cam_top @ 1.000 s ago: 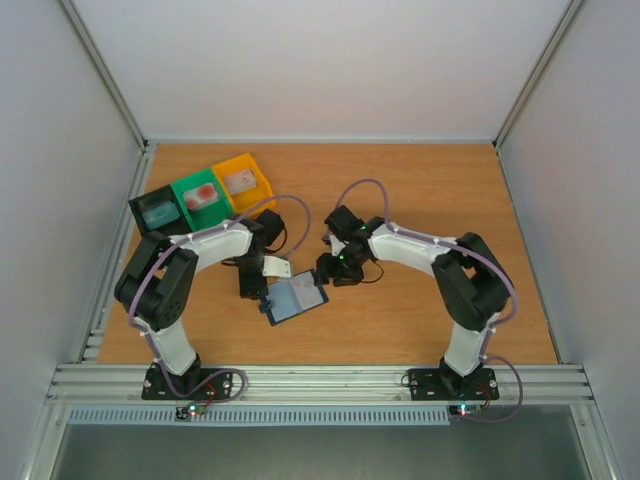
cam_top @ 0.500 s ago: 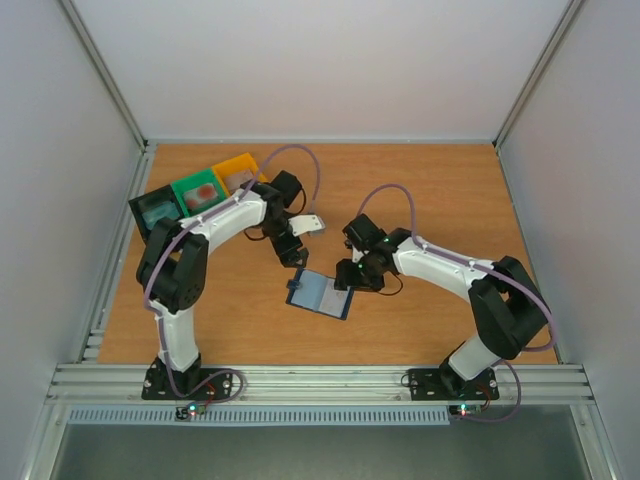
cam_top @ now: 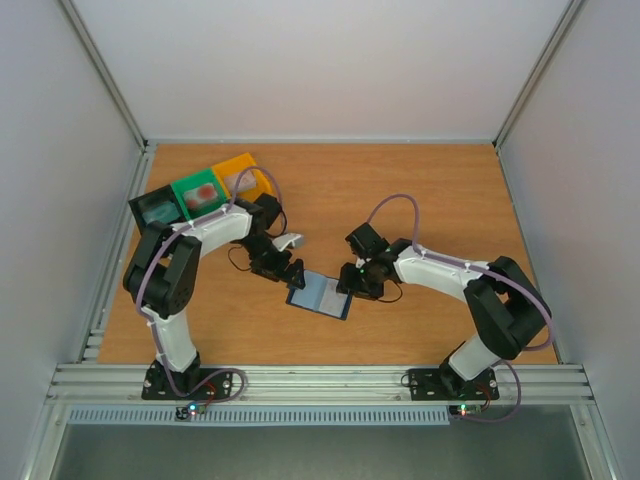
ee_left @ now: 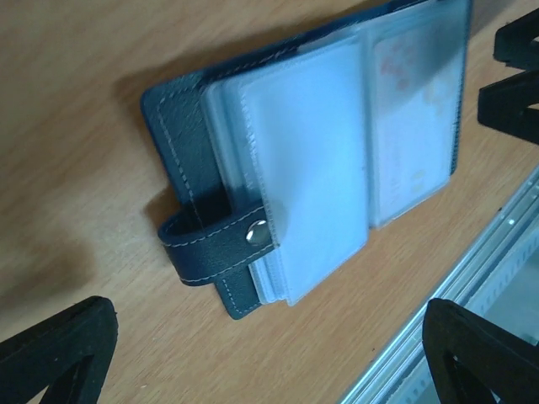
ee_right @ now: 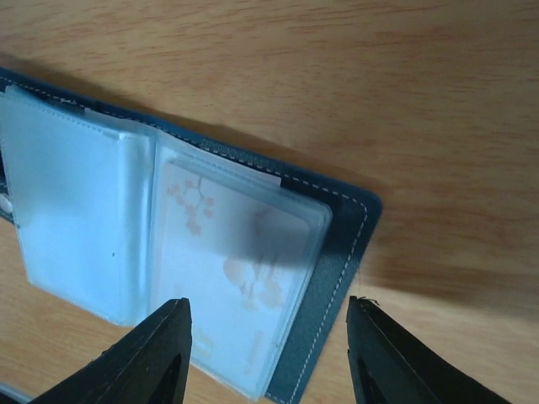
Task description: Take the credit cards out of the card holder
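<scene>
My left gripper picks up the card holder by its strap side (cam_top: 293,295) (ee_left: 221,241) next, so the credit card's sleeve stays free for taking the card out.
The card holder (cam_top: 320,295) lies open and flat on the table between both arms, dark navy with clear sleeves. In the right wrist view a pale credit card with reddish marks (ee_right: 223,265) sits inside the right-hand sleeve of the card holder (ee_right: 337,286). My right gripper (ee_right: 268,358) is open, just above that half. The left wrist view shows the card holder (ee_left: 181,143), its snap strap (ee_left: 210,244) and the same credit card (ee_left: 413,109). My left gripper (ee_left: 265,362) is wide open at the strap side and holds nothing.
A black bin (cam_top: 157,209), a green bin (cam_top: 199,193) and a yellow bin (cam_top: 244,174) stand in a row at the back left, each with a card-like thing inside. A metal rail (cam_top: 320,380) runs along the table's near edge.
The card holder has slid right and turned. My left gripper rose and moved right, staying near the holder's left edge, and opened wider. My right arm followed the holder.
</scene>
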